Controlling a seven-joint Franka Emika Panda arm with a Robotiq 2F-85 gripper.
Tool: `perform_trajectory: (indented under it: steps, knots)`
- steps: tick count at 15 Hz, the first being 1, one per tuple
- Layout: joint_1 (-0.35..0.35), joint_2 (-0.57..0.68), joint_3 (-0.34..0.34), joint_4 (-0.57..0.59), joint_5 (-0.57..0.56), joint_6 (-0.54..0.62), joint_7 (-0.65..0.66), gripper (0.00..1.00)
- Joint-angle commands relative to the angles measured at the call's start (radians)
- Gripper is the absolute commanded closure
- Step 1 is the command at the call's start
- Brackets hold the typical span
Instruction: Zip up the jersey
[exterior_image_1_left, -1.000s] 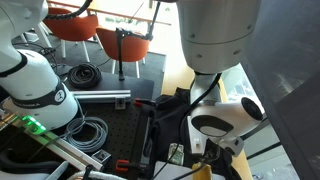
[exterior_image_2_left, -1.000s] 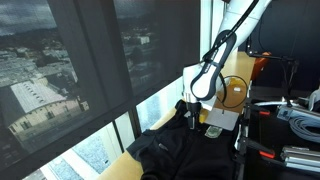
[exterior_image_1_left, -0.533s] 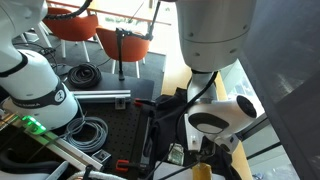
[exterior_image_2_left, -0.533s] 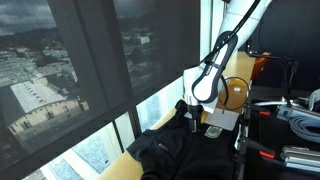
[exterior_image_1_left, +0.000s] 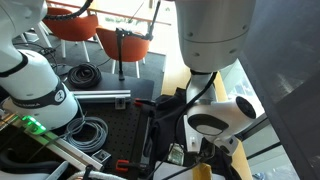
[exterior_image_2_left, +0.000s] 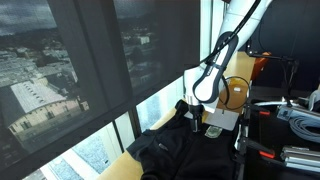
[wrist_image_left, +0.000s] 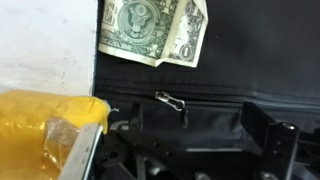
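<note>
Next, my gripper pinches the small metal zipper pull (wrist_image_left: 170, 100) to zip up the jersey. One finger goes on either side of its loose end.
The black jersey (exterior_image_2_left: 170, 152) lies crumpled on a light wooden tabletop by the window. In the wrist view its dark fabric (wrist_image_left: 210, 78) fills the middle, with the small metal zipper pull (wrist_image_left: 170, 100) lying on it. My gripper (wrist_image_left: 190, 128) hangs just over the jersey with its dark fingers wide apart. The pull sits between them, nearer the left finger, and nothing is gripped. In an exterior view the gripper (exterior_image_2_left: 192, 112) points down at the jersey's upper edge. In the other view it (exterior_image_1_left: 205, 150) is partly hidden under the white arm.
A dollar bill (wrist_image_left: 150, 30) lies at the jersey's far edge. A yellow plastic-wrapped object (wrist_image_left: 50, 125) sits at lower left. Coiled black cables (exterior_image_1_left: 88, 132) and the base of my own white arm (exterior_image_1_left: 35, 90) stand on the black bench. A window (exterior_image_2_left: 90, 70) is close behind.
The wrist and gripper have shifted slightly over the jersey between one second ago and half a second ago, and have stayed still since. The jersey has not moved.
</note>
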Motion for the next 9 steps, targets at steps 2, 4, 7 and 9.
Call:
perform_trajectory:
  steps: [2,4,7,9]
  knots:
    - [0.011,-0.013,-0.026,-0.010,-0.047,0.022,0.025,0.00]
    - [0.010,-0.011,-0.026,-0.010,-0.052,0.025,0.025,0.14]
    - [0.006,-0.007,-0.026,-0.005,-0.055,0.026,0.025,0.44]
    - [0.002,-0.008,-0.027,-0.008,-0.055,0.030,0.022,0.58]
